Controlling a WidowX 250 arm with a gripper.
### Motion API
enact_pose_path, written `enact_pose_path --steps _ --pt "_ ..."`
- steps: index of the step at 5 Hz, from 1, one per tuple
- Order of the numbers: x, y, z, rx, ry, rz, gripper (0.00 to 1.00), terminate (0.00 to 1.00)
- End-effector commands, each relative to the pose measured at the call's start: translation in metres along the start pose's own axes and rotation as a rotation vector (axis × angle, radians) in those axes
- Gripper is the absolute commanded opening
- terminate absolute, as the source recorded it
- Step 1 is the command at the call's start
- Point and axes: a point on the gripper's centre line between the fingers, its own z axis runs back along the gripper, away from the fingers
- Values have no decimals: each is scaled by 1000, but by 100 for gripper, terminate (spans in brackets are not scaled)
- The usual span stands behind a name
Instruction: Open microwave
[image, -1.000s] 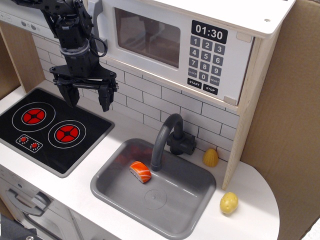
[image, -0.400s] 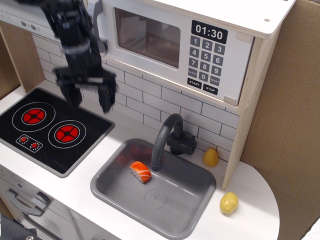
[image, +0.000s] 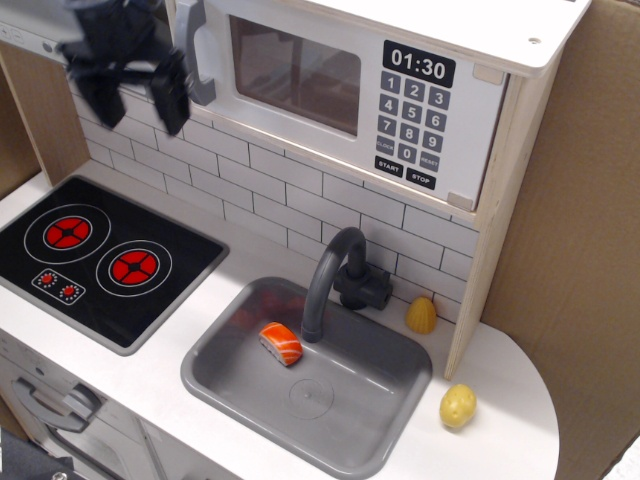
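Observation:
My gripper grabs the grey vertical bar handle of the microwave door next. It then swings the microwave door (image: 300, 72) open by its grey vertical bar handle (image: 195, 52).
The white toy microwave (image: 350, 90) sits on the shelf above the tiled back wall, its door shut. It has a clear window (image: 295, 75), a black keypad with clock digits (image: 412, 112) and a grey vertical bar handle (image: 195, 52) at the door's left edge. My black gripper (image: 137, 100) hangs at the upper left, just left of and slightly below the handle, not touching it. Its two fingers (image: 172, 100) point down and stand apart, open and empty.
A black hob with red rings (image: 95, 255) lies at the left. A grey sink (image: 390, 395) with a tap (image: 335, 275) holds a salmon sushi piece (image: 281, 343). A yellow shell shape (image: 421, 315) and a potato (image: 458, 405) sit at the right. A cardboard wall (image: 570, 260) stands at the right.
My gripper has risen from just above the hob to the height of the microwave handle, shifting slightly left. It has stayed open. Nothing else has moved.

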Motion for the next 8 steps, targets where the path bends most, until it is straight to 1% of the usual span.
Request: enact_pose_path --steps 1,2,3,4,5,6,7,8 --pt "44 -1 54 21 -167 -31 100 0" --pt "49 -3 51 49 -212 -55 100 0" --pt "54 -2 45 39 -193 -92 100 0" --pt "55 -7 34 29 -200 -146 100 0" --pt "58 -11 29 3 -210 -162 100 0" --pt "60 -13 30 12 -235 -194 100 0" --pt "60 -13 28 16 -244 -208 0 0" --pt "58 -14 30 1 -267 -165 0 0"
